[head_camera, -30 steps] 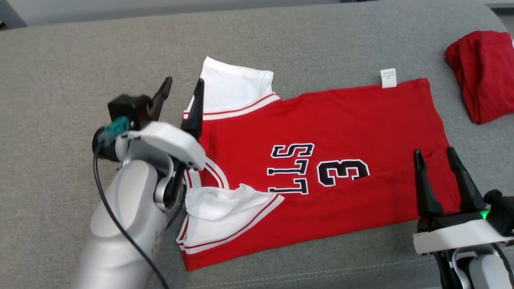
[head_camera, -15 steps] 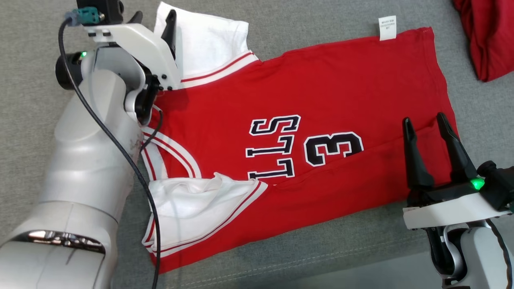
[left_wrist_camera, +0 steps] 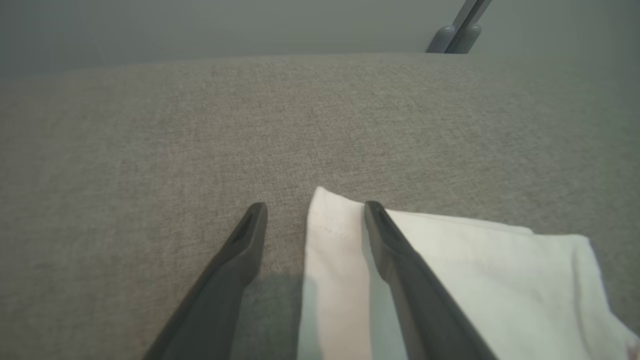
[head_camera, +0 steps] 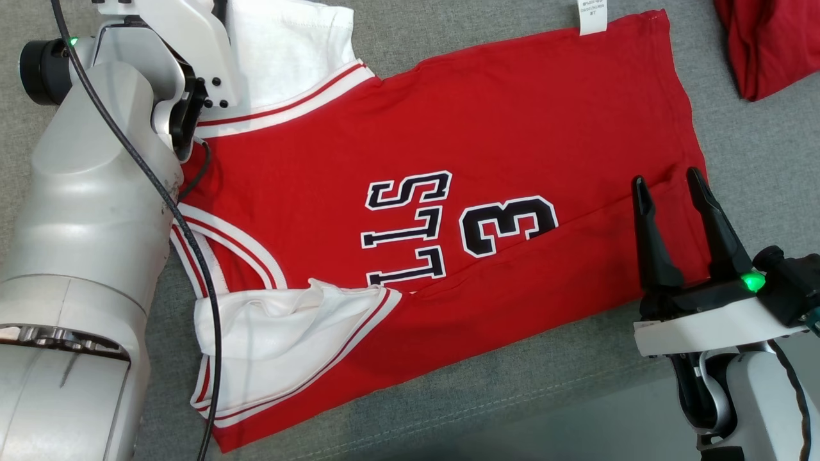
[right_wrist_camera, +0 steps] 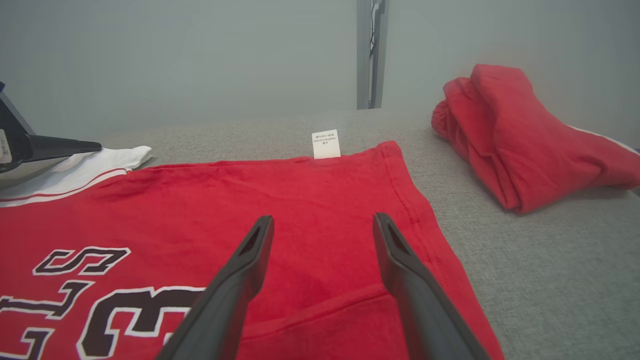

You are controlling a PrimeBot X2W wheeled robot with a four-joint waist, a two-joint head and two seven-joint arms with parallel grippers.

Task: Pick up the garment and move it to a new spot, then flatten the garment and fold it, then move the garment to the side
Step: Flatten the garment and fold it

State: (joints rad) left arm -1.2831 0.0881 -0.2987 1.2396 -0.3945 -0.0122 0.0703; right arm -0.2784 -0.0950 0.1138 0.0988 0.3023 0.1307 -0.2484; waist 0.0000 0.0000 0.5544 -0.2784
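Observation:
Next, my right gripper will grab the hem corner near the white label [right_wrist_camera: 387, 150], to fold the jersey lengthwise.
The garment is a red jersey [head_camera: 448, 128] with white sleeves and black lettering, lying on a grey cushion with its near side folded in over part of the lettering. Its far white sleeve [head_camera: 288, 45] lies smooth, while the near sleeve [head_camera: 275, 333] is rumpled and folded over the red body. My left arm [head_camera: 96, 160] reaches to the far sleeve. In the left wrist view the left gripper [left_wrist_camera: 315, 207] is open, with the corner of the sleeve [left_wrist_camera: 475, 270] between its fingers. Over the jersey [right_wrist_camera: 300, 190] near its hem corner, my right gripper [head_camera: 666, 179] [right_wrist_camera: 324, 219] hangs open and holds nothing.
A second red garment [head_camera: 769, 45] [right_wrist_camera: 515, 150] lies folded at the far right of the cushion. A white label [head_camera: 590, 16] sticks out from the jersey's far edge. The cushion's seamed front edge [head_camera: 512, 397] runs just before the jersey. Bare grey fabric [left_wrist_camera: 300, 125] stretches beyond the far sleeve.
The head camera has tipped down and closer. My left arm has reached away to the far white sleeve, its fingers passing the view's top edge. The right gripper stays open over the hem.

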